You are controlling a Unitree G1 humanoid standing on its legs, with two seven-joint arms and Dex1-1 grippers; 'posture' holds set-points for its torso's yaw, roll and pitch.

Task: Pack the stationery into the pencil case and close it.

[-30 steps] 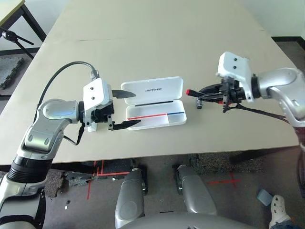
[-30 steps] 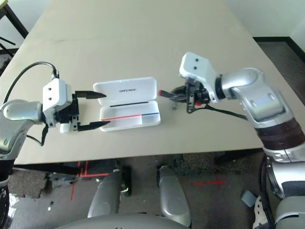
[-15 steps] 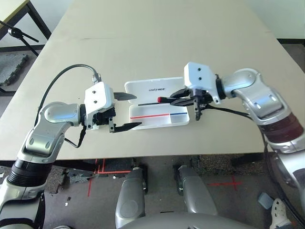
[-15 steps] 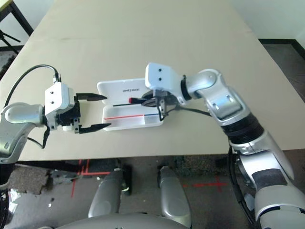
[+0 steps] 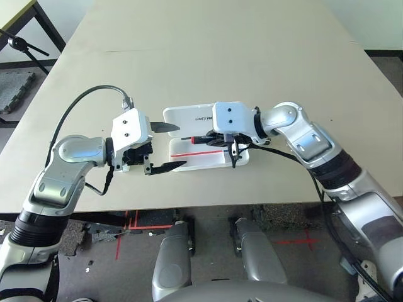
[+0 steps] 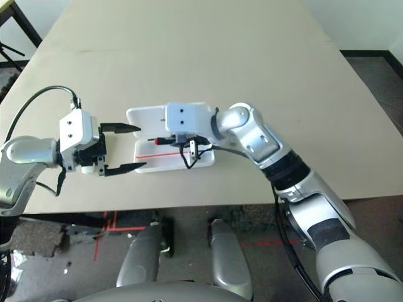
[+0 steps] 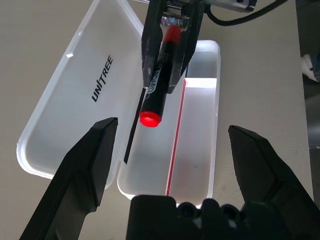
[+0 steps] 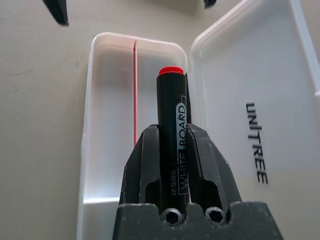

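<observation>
My right gripper needs to open now, because the black marker is low over the hinge-side section of the tray, inside the tray's rim.
The white pencil case (image 5: 189, 116) lies open near the table's front edge, its lettered lid folded back and its tray (image 7: 200, 165) with a thin red line in front. My right gripper (image 5: 219, 139) is shut on the black marker with red cap (image 8: 172, 115). It holds the marker level just above the tray, beside the hinge, red-tipped tail end towards my left gripper. My left gripper (image 5: 182, 146) stands open at the case's left end, one finger by the lid and one by the tray's front corner. The highlighter and the tiny cylinder are out of view.
The beige table (image 5: 220, 56) stretches wide behind the case, and its front edge runs close below the tray. A black cable (image 5: 82, 100) loops from my left wrist. A dark stand (image 5: 19, 47) is on the floor far left.
My right gripper has carried the marker leftward, from right of the case to above its tray. The left gripper has held its place. The camera has shifted slightly.
</observation>
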